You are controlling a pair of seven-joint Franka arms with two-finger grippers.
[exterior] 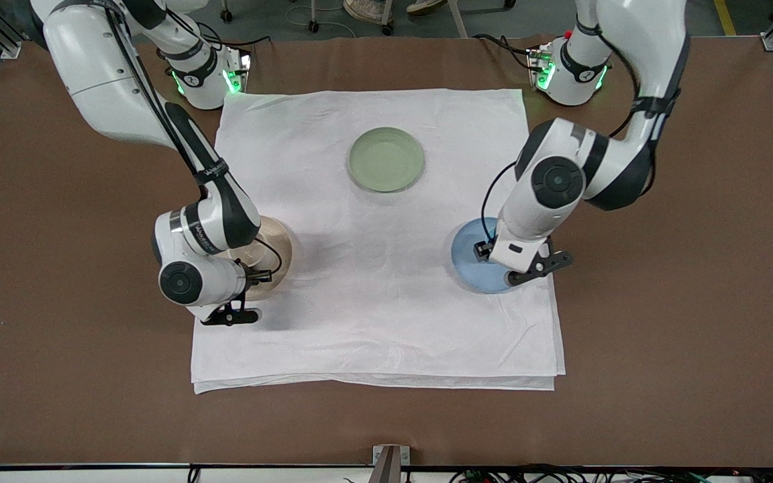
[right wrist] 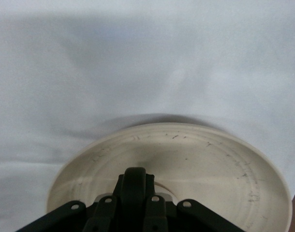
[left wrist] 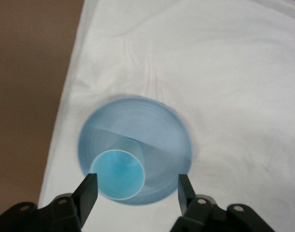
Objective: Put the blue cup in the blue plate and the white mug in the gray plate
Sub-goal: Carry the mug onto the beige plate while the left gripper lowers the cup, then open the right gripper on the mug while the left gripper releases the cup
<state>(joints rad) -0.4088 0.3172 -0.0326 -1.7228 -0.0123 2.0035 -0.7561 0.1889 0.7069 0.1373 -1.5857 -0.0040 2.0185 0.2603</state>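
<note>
The white mug [right wrist: 165, 192] sits low inside the cream plate's rim [right wrist: 225, 174] and would stay there, so it is time for my right gripper to open now.
In the left wrist view the blue cup [left wrist: 117, 174] stands upright in the blue plate [left wrist: 157, 140], off its centre. My left gripper [left wrist: 136, 193] is open above it, one finger on each side, neither touching the cup. The blue plate [exterior: 467, 251] shows under the left hand in the front view. My right gripper [right wrist: 135, 198] is shut on the dark loop handle [right wrist: 135, 183] of the white mug, which is mostly hidden under the fingers. It is over the cream plate [right wrist: 205, 164], also seen in the front view [exterior: 280, 245].
A pale green plate [exterior: 386, 159] lies on the white cloth [exterior: 373, 322] nearer the robots' bases, midway between the arms. The cloth covers the middle of the brown table [exterior: 682, 302]. The blue plate sits close to the cloth's edge toward the left arm's end.
</note>
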